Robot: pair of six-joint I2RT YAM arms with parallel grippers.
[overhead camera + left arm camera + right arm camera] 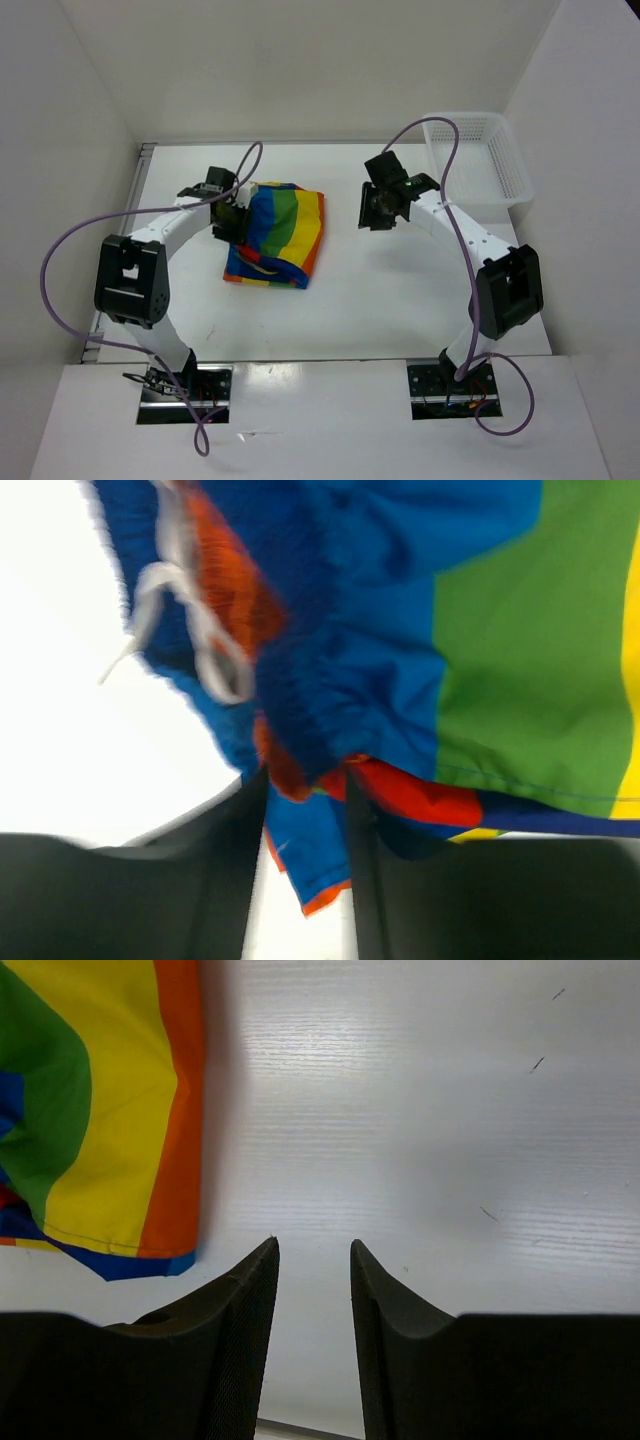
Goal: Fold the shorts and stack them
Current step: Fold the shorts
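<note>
My right gripper needs to grab the shorts next by the orange-and-yellow edge point(307, 268) point(172, 1232) opposite the drawstring. Both grippers can then straighten the fold between them.
The rainbow-striped shorts point(275, 232) lie folded on the white table, left of centre. My left gripper point(230, 215) is at their left edge. In the left wrist view its jaws point(305, 830) stand close together with a blue and orange fold of the shorts point(310, 855) pinched between them, and the white drawstring point(185, 630) hangs at upper left. My right gripper point(380, 207) hovers to the right of the shorts. Its jaws point(313, 1260) are slightly apart and empty over bare table, with the orange edge of the shorts point(175, 1110) at their left.
A white plastic mesh basket point(478, 160) stands at the back right corner, behind the right arm. The table's back edge meets a white wall. Both arm bases are at the near edge.
</note>
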